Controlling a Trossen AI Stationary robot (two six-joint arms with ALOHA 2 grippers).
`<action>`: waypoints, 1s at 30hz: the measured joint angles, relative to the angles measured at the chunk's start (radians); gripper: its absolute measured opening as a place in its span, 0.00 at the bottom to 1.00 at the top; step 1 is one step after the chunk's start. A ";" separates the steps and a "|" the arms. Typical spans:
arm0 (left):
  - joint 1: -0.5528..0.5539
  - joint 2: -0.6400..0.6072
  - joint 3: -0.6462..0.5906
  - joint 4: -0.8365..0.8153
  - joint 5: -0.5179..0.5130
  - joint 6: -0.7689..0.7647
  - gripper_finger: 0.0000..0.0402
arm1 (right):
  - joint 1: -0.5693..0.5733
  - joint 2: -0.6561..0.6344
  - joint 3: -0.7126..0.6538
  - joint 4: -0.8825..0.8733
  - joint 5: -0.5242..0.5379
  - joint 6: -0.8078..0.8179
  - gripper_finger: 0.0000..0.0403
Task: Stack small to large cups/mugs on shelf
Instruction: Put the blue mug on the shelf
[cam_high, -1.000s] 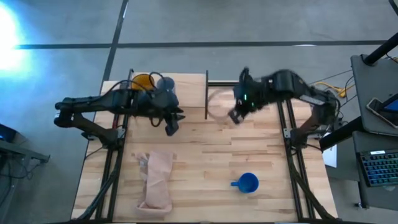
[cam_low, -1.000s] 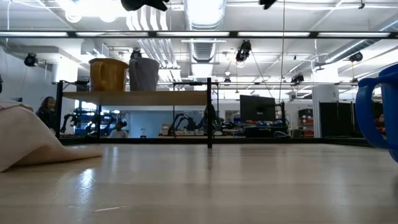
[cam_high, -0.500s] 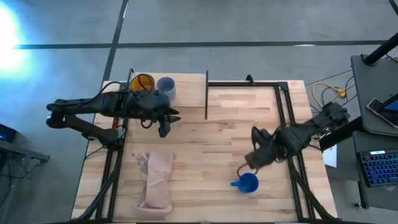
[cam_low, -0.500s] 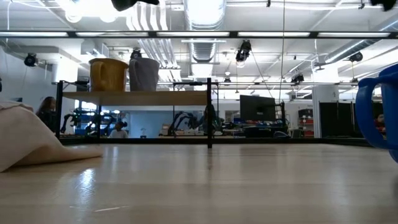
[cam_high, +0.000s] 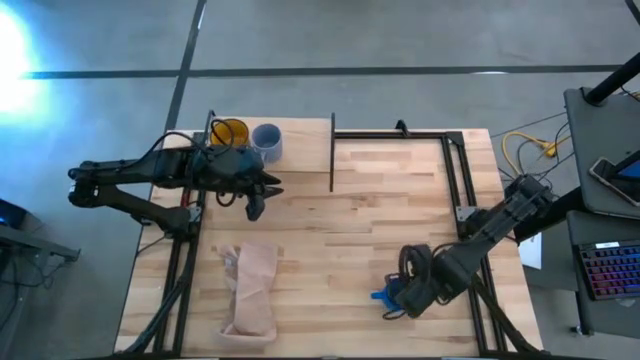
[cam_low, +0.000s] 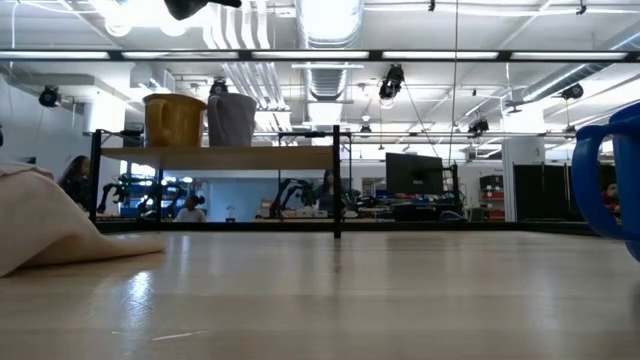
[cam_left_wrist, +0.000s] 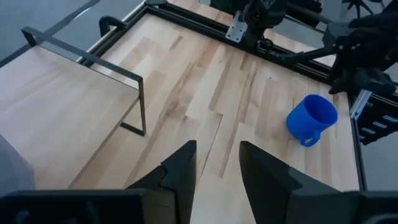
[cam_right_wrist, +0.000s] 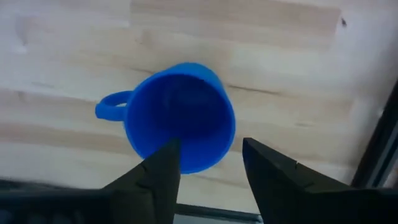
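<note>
The right gripper should next grab the bright blue mug by its rim (cam_right_wrist: 231, 133) opposite the handle, so that it can set the mug on the shelf.
The bright blue mug (cam_right_wrist: 180, 118) stands upright on the table near its front right, handle (cam_right_wrist: 112, 107) toward the table's left; it also shows in the high view (cam_high: 380, 295). My right gripper (cam_right_wrist: 208, 162) is open just above it, the fingers over its rim; whether they touch it I cannot tell. The yellow-orange mug (cam_high: 229, 131) and the pale grey-blue mug (cam_high: 266, 139) stand side by side on the shelf (cam_high: 300, 150) at the far left. My left gripper (cam_high: 254, 207) is open and empty just in front of the shelf.
A tan cloth (cam_high: 252, 290) lies crumpled at the table's near left. The shelf's black posts (cam_high: 332, 150) stand at its ends. Black frame rails (cam_high: 455, 170) run along the table's right side. Bare wood (cam_high: 340, 240) lies between the shelf and the blue mug.
My right gripper has swung from beside the shelf's right end toward the table's near edge and now hangs over the blue mug. My left gripper has drawn back a little toward the table's left. The mugs have not moved.
</note>
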 joint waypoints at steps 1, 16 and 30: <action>0.000 0.000 0.000 0.001 0.000 0.000 0.27 | 0.009 0.011 0.005 -0.004 0.000 0.037 0.41; 0.001 0.005 -0.002 0.001 0.000 0.047 0.27 | 0.069 0.178 0.112 0.071 -0.027 0.134 0.40; 0.001 0.005 -0.003 0.001 -0.001 0.053 0.27 | 0.082 0.141 0.114 -0.110 -0.007 0.126 0.40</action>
